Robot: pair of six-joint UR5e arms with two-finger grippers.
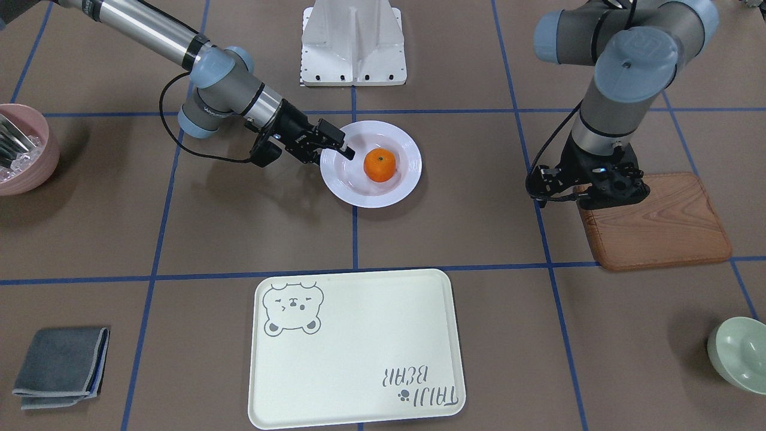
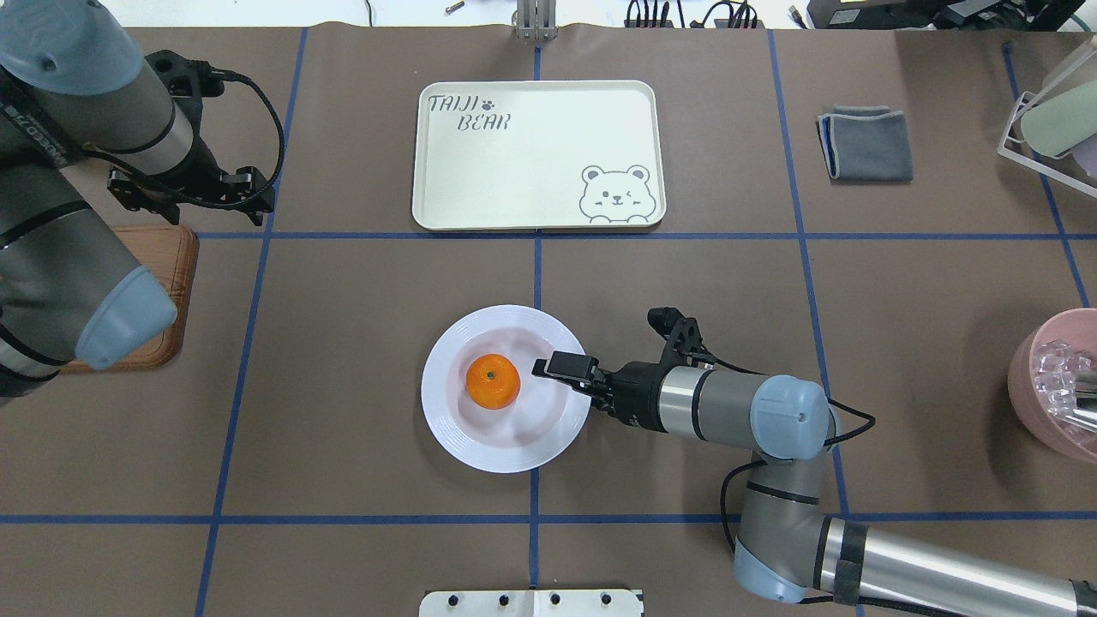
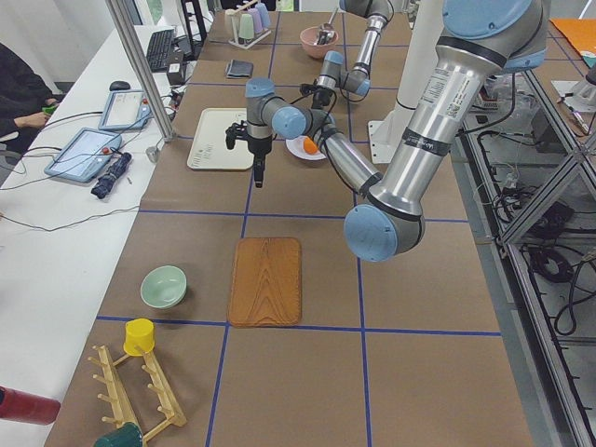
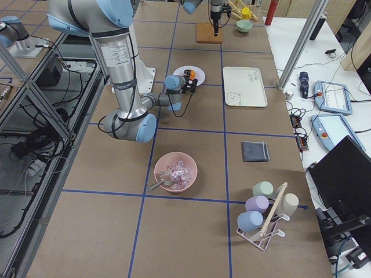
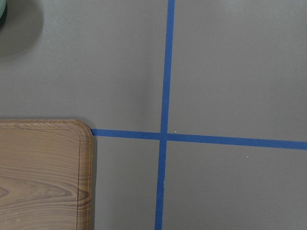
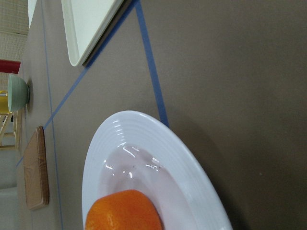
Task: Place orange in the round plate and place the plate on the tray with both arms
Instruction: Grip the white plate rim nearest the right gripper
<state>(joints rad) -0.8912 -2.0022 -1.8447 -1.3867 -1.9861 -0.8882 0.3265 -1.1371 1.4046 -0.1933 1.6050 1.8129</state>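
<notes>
My right gripper grips the plate by its rim [image 1: 328, 169] next, to carry the orange to the tray [image 1: 359, 359] in the round plate.
The orange [image 1: 380, 165] lies in the sunken centre of the round plate [image 1: 404, 178], which rests flat on the table's middle. My right gripper [image 1: 342, 149] lies sideways at the plate's rim, open, with one finger [image 2: 561, 367] over the rim and the other low beside it. In the right wrist view the orange [image 6: 124, 211] and the plate [image 6: 144, 139] fill the lower part. The tray [image 1: 359, 359] lies bare on the operators' side of the plate. My left gripper [image 3: 258, 179] hangs pointing down, open and holding nothing, over the table at a corner of the wooden board [image 1: 658, 224].
A pink bowl [image 1: 24, 149] with cutlery stands at the table's right end. A pale green bowl [image 1: 739, 353] is beyond the wooden board. A folded grey cloth [image 1: 60, 365] lies beside the tray. The white base mount [image 1: 353, 45] stands behind the plate.
</notes>
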